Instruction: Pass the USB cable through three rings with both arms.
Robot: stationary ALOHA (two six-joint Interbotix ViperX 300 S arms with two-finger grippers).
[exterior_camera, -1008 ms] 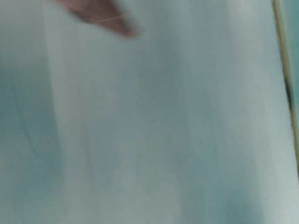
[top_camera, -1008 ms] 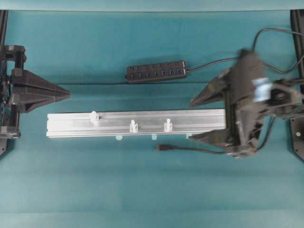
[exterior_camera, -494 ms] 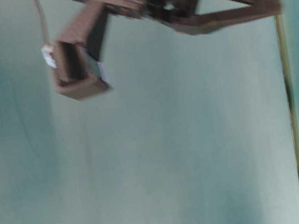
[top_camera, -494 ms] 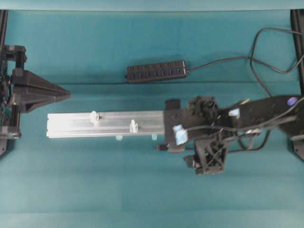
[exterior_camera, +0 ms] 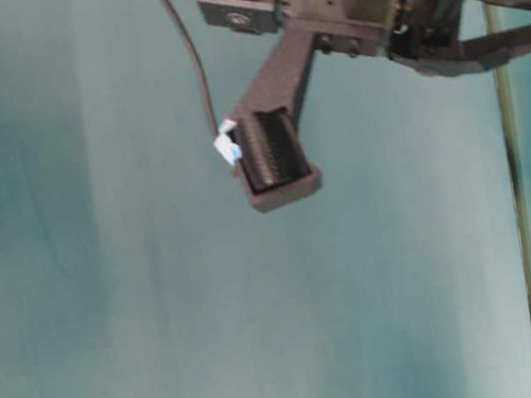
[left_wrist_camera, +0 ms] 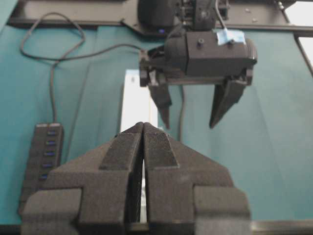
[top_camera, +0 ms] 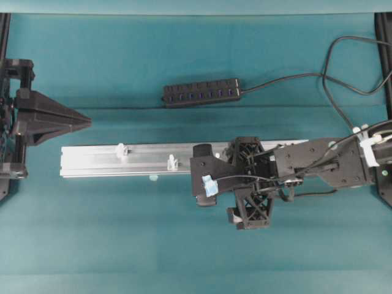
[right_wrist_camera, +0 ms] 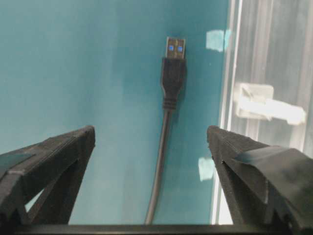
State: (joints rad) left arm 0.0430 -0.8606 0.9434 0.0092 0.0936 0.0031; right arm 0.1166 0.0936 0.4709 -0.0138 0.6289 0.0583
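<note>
The thin cord [right_wrist_camera: 160, 164] lies loose behind the plug, so my right gripper should next take the USB cable by its ribbed collar [right_wrist_camera: 169, 104] behind the plug.
The USB cable's plug [right_wrist_camera: 174, 73] lies flat on the teal cloth beside the rail, metal tip pointing away from the camera. Its cord [right_wrist_camera: 159, 171] runs back between the fingers of my right gripper [right_wrist_camera: 151, 137], which stands open and straddles the cord without touching it. One clip [right_wrist_camera: 259, 104] sits on the silver rail [right_wrist_camera: 274, 44] to the plug's right. In the overhead view two clips [top_camera: 120, 149] [top_camera: 173, 162] show on the rail [top_camera: 92, 160]; the right arm [top_camera: 294, 165] hides the rest of it. My left gripper [top_camera: 86, 121] is shut and empty at the far left.
A black USB hub [top_camera: 201, 92] with blue sockets lies behind the rail, its own cord looping off to the right. From the left wrist view the open right gripper [left_wrist_camera: 190, 122] points down at the cloth beside the rail. Pale tape patches mark the cloth by the rail.
The right arm has swung left along the rail's front edge and come down over the plug, now hiding it from above. The left arm has not moved.
</note>
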